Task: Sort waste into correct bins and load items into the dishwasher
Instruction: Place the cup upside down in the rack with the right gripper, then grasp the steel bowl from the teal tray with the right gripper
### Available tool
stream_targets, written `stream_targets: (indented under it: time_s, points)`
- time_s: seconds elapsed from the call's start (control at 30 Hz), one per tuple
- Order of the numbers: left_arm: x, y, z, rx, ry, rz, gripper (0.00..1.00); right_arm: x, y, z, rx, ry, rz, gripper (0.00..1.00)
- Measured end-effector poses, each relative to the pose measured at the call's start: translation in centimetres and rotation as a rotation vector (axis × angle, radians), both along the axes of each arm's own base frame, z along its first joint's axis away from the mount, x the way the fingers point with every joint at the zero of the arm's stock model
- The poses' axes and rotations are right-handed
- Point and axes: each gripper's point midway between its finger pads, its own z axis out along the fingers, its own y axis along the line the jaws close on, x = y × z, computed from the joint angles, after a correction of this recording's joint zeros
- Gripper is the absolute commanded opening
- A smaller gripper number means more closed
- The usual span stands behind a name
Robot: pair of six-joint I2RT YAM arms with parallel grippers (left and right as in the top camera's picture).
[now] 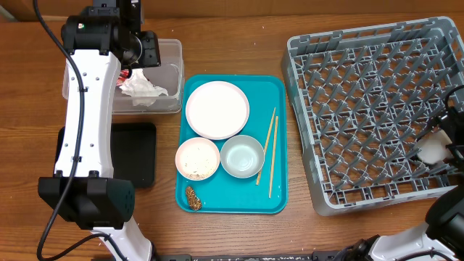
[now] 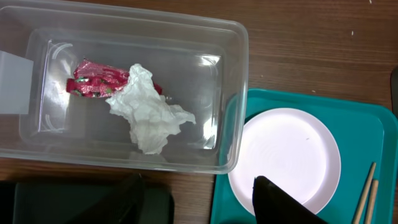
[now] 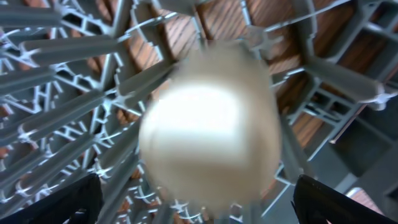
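Observation:
My right gripper picks up the empty bowl by its rim (image 1: pixel 260 162) next, which leaves the bowl's body free to load between the rack's wires.
The clear tub (image 1: pixel 172 54) at the back left holds the red foil wrapper (image 2: pixel 93 81) and the white napkin (image 2: pixel 149 112). My left gripper (image 1: pixel 145 54) hangs high above the tub's right part, open and empty (image 2: pixel 199 202). The teal tray (image 1: pixel 275 90) holds the white plate (image 1: pixel 217 109), a bowl with rice grains (image 1: pixel 197 158), an empty bowl (image 1: pixel 241 156), the chopsticks (image 1: pixel 268 152) and the brown lump (image 1: pixel 193 197). The white cup (image 1: pixel 433 150) sits in the grey rack (image 1: pixel 362 94) at its right side. My right gripper (image 3: pixel 199 208) is open just above the cup (image 3: pixel 211 130), fingers apart on either side.
The black tray (image 1: pixel 138 152) lies left of the teal tray, partly under my left arm. The rack's upright pegs surround the cup closely. Bare wood table shows between the teal tray and the rack.

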Motion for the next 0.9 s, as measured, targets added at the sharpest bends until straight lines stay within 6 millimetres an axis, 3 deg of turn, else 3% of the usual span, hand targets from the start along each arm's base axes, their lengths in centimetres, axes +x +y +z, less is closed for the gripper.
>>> stream_targets:
  time_s: [0.3, 0.43, 0.5, 0.67, 0.8, 0.9]
  points:
    - [-0.3, 0.0, -0.2, 0.0, 0.016, 0.0, 0.68, -0.4, 1.1, 0.5, 0.045, 0.014, 0.006, 1.0]
    - [-0.5, 0.0, -0.2, 0.0, 0.021, 0.0, 0.68, 0.8, 2.1, 2.9, 0.016, -0.063, 0.063, 0.97]
    - [-0.5, 0.0, -0.3, 0.001, 0.023, -0.001, 0.69, 2.0, 3.9, 4.8, 0.01, -0.14, 0.135, 0.95]
    - [-0.5, 0.0, -0.3, 0.001, 0.023, 0.0, 0.73, 5.6, 11.4, 9.2, 0.033, -0.331, 0.416, 0.93]
    - [-0.6, 0.0, -0.3, 0.001, 0.029, 0.0, 0.75, 7.9, 19.5, 10.2, 0.073, -0.402, 0.679, 0.93]
    - [-0.7, 0.0, -0.4, 0.001, 0.032, 0.0, 0.76, 8.5, 25.8, 10.5, 0.083, -0.432, 0.872, 0.93]
